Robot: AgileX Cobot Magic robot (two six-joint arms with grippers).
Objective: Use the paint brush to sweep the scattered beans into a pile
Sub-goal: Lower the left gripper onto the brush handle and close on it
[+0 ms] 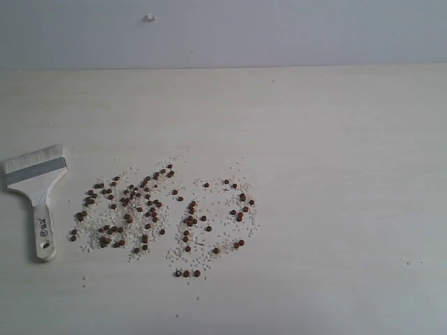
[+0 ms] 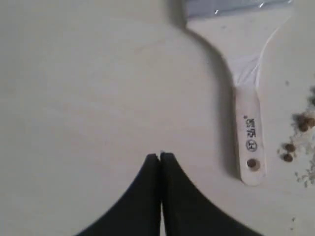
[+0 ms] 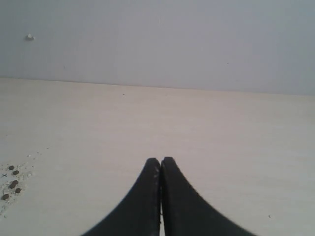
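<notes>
I need to sweep the beans next, so I should grab the paint brush by its cream handle with my left gripper. The bristles then stay free to sweep.
Reddish-brown beans point(image 1: 140, 209) lie scattered with white grains across the middle-left of the table, spread out loosely rather than in one clump. The paint brush point(image 1: 38, 192) lies flat at the far left, bristles toward the back, its cream handle point(image 2: 250, 142) with a hole pointing to the front. Neither gripper shows in the exterior view. My left gripper point(image 2: 160, 156) is shut and empty above bare table beside the handle; a few beans point(image 2: 290, 147) lie past it. My right gripper point(image 3: 161, 160) is shut and empty, with some beans point(image 3: 11, 182) off to one side.
The pale wooden table point(image 1: 335, 174) runs back to a grey wall point(image 1: 279, 31). A small white knob point(image 1: 149, 18) sits on the wall. Bare table lies right of the beans and behind them.
</notes>
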